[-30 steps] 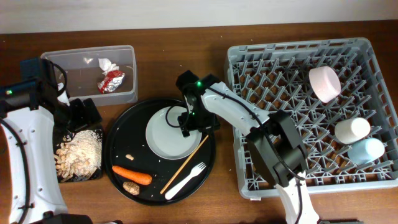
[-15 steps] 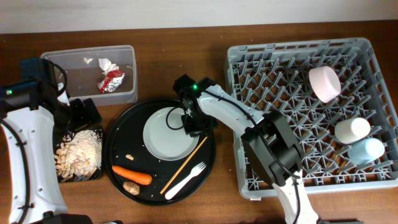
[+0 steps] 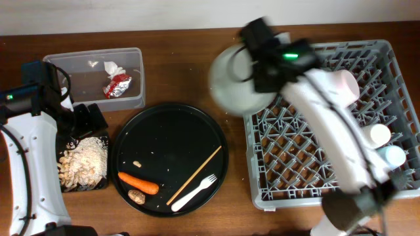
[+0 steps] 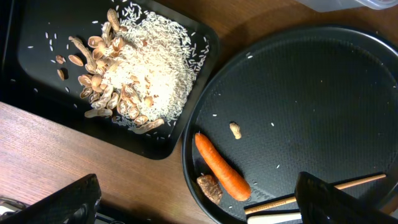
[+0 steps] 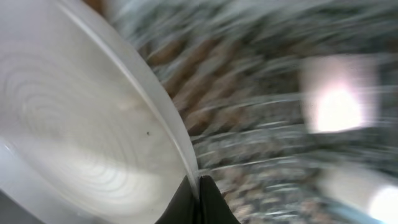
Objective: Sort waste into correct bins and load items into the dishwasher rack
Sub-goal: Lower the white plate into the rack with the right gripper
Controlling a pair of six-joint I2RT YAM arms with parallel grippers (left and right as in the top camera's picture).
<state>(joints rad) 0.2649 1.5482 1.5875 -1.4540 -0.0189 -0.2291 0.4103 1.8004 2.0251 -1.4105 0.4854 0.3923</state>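
Observation:
Most of the round white plate (image 3: 231, 85) hangs outside the rack's edge, so the plate would drop short if I opened now. My right gripper needs to move it toward the rack.
My right gripper (image 3: 261, 77) is shut on the rim of the round white plate (image 3: 231, 85), held tilted in the air over the left edge of the grey dishwasher rack (image 3: 315, 47). In the right wrist view the fingertips (image 5: 199, 190) pinch the plate (image 5: 81, 124); the rest is blurred. A pink bowl (image 3: 348, 85), a white cup (image 3: 380, 133) and a blue cup (image 3: 396, 156) sit in the rack. My left gripper (image 3: 88, 118) hangs open and empty (image 4: 199, 208) above the shallow black tray of food scraps.
The round black tray (image 3: 170, 131) holds the carrot (image 3: 138, 184), lump (image 3: 136, 196), white fork (image 3: 193, 190) and a chopstick (image 3: 195, 175). A shallow black tray (image 3: 65, 187) carries food scraps (image 4: 134, 81). The clear tub (image 3: 134, 56) contains a wrapper (image 3: 118, 85) and tissue (image 3: 113, 67).
My right gripper shut on the plate's rim, lifted it off the round black tray and swung it up and right to the rack's left edge. The left arm stayed still.

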